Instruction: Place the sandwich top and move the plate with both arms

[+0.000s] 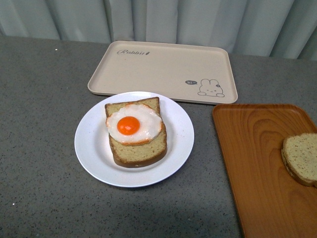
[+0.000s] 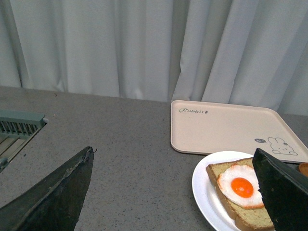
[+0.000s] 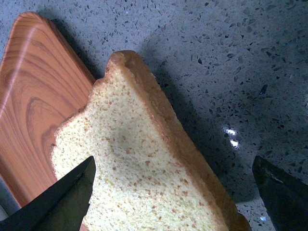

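Note:
The sandwich top juts past the wooden tray (image 3: pixel 33 96). My right gripper grabs the sandwich top by its overhanging crust edge (image 3: pixel 195 168) next, where a finger fits underneath.
The white plate (image 1: pixel 94 148) sits mid-table holding a bread slice with a fried egg (image 1: pixel 130 125) on it. The sandwich top (image 1: pixel 302 156), a speckled tan slice with brown crust, lies on the wooden tray (image 1: pixel 257 173) at the right edge of the front view. No arm shows in the front view. My right gripper (image 3: pixel 173 192) is open and hovers close over the sandwich top (image 3: pixel 139 163), which partly overhangs the wooden tray (image 3: pixel 33 96). My left gripper (image 2: pixel 175 192) is open above the table, left of the plate (image 2: pixel 204 190) and egg (image 2: pixel 242 186).
A beige rabbit tray (image 1: pixel 163 69) lies behind the plate, near pale curtains (image 1: pixel 198 20). The grey speckled table (image 1: pixel 39 124) stretches left of the plate. A greenish grille (image 2: pixel 19 127) shows at the table's left in the left wrist view.

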Robot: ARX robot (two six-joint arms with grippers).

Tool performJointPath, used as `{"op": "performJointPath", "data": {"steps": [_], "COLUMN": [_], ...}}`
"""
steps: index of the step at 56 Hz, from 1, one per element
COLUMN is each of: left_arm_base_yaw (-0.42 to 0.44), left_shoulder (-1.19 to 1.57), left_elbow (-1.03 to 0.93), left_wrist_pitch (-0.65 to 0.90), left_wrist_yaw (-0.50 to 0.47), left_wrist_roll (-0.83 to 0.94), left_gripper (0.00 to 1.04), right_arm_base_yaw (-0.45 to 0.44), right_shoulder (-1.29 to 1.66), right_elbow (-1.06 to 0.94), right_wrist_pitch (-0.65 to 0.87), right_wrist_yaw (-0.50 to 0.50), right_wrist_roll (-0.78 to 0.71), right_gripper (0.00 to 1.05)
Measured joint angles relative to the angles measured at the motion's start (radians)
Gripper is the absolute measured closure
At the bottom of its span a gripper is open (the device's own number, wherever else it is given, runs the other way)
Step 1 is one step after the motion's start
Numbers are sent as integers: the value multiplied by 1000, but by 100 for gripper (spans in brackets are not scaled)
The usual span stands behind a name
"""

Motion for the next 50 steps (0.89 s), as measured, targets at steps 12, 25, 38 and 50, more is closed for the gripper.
{"op": "performJointPath", "data": {"steps": [12,25,38,50], "left_arm_base_yaw": [0,0,0,0], "left_shoulder": [0,0,0,0], "left_elbow": [0,0,0,0], "left_wrist_pitch": [0,0,0,0], "left_wrist_yaw": [0,0,0,0], "left_wrist_roll": [0,0,0,0], "left_gripper": [6,6,6,6], "right_arm_base_yaw": [4,3,3,5], "right_shoulder": [4,4,3,-29], "right_elbow": [1,1,2,2], "right_wrist_pitch": [-3,-7,-7,-14], "right_wrist_yaw": [1,5,-11,-37], "right_wrist_roll": [-7,-16,-21,-20], "right_gripper": [44,80,103,103]}}
